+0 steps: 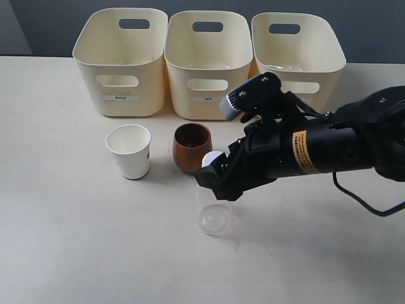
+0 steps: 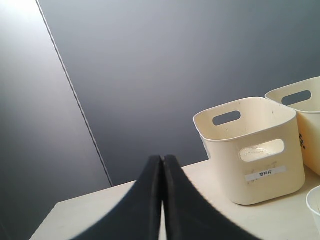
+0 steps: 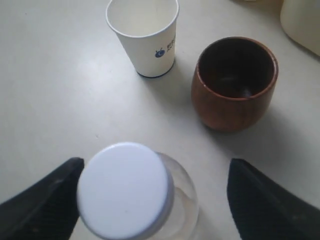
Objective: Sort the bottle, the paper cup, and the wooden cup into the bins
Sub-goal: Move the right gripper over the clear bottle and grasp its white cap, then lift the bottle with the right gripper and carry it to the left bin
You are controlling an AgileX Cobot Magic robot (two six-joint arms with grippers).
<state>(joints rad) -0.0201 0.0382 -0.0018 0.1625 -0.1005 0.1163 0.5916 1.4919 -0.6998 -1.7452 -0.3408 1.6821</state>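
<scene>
The fingers of the robot's right gripper are beside the white cap of the bottle and would hold the bottle if they closed now, so the right gripper needs to close on it.
The clear bottle (image 1: 214,218) with its white cap (image 3: 124,190) stands upright on the table, in front of the wooden cup (image 1: 192,147) (image 3: 235,82). My right gripper (image 1: 218,178) (image 3: 155,200) hangs open over it, one finger close beside the cap and the other well apart from it. To the left of the wooden cup is the white paper cup (image 1: 130,151) (image 3: 145,35), standing upright. My left gripper (image 2: 162,165) is shut on nothing and is out of the exterior view. Three cream bins (image 1: 120,60) (image 1: 207,63) (image 1: 297,57) line the back.
The right arm (image 1: 329,149) stretches in from the right, low over the table in front of the right bin. In the left wrist view the left bin (image 2: 250,150) stands on the tabletop against a dark wall, with the paper cup's rim (image 2: 315,205) at the edge.
</scene>
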